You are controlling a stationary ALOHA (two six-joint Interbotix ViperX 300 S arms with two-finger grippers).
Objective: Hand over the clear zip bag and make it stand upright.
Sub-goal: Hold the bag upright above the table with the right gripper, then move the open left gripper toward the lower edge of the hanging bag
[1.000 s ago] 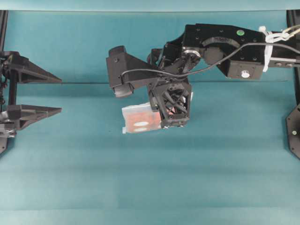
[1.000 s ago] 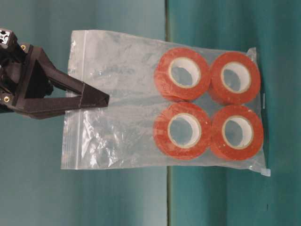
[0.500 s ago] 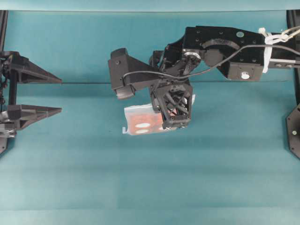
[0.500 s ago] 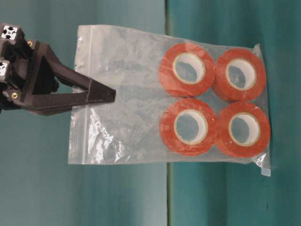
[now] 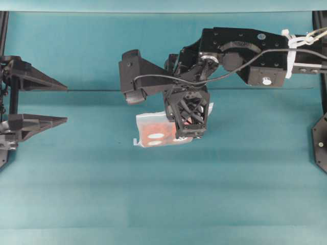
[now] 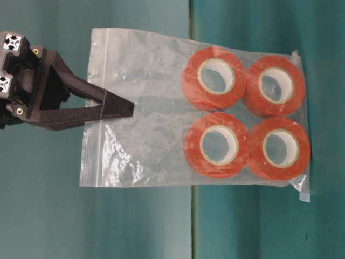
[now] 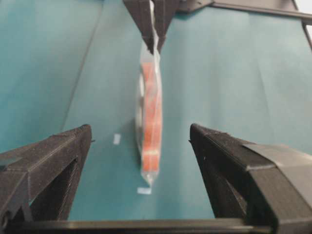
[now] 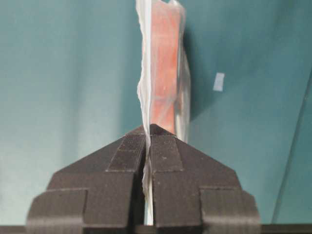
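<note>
Next, my left gripper grips the clear zip bag by its bottom end packed with tape rolls for the handover.
The clear zip bag (image 5: 152, 131) hangs edge-on from my right gripper (image 5: 186, 131), which is shut on the bag's zip end. In the table-level view the gripper (image 6: 128, 108) pinches the bag (image 6: 145, 145) near the seal, and several orange-red tape rolls (image 6: 214, 78) sit packed at the other end. The right wrist view shows the bag film (image 8: 163, 73) clamped between the closed fingers (image 8: 165, 151). My left gripper (image 5: 65, 104) waits open at the table's left edge, well apart from the bag. From its wrist camera the bag (image 7: 151, 112) hangs ahead between its spread fingers (image 7: 78, 141).
Teal cloth covers the table, with a seam (image 5: 92, 90) running across the far part. Small white tape marks lie on the cloth near the bag (image 7: 116, 139), (image 8: 219, 81). A black frame piece (image 5: 322, 143) stands at the right edge.
The right gripper and the bag shifted slightly between one second and half a second ago, and have hardly moved since. The left gripper has stayed open and still.
</note>
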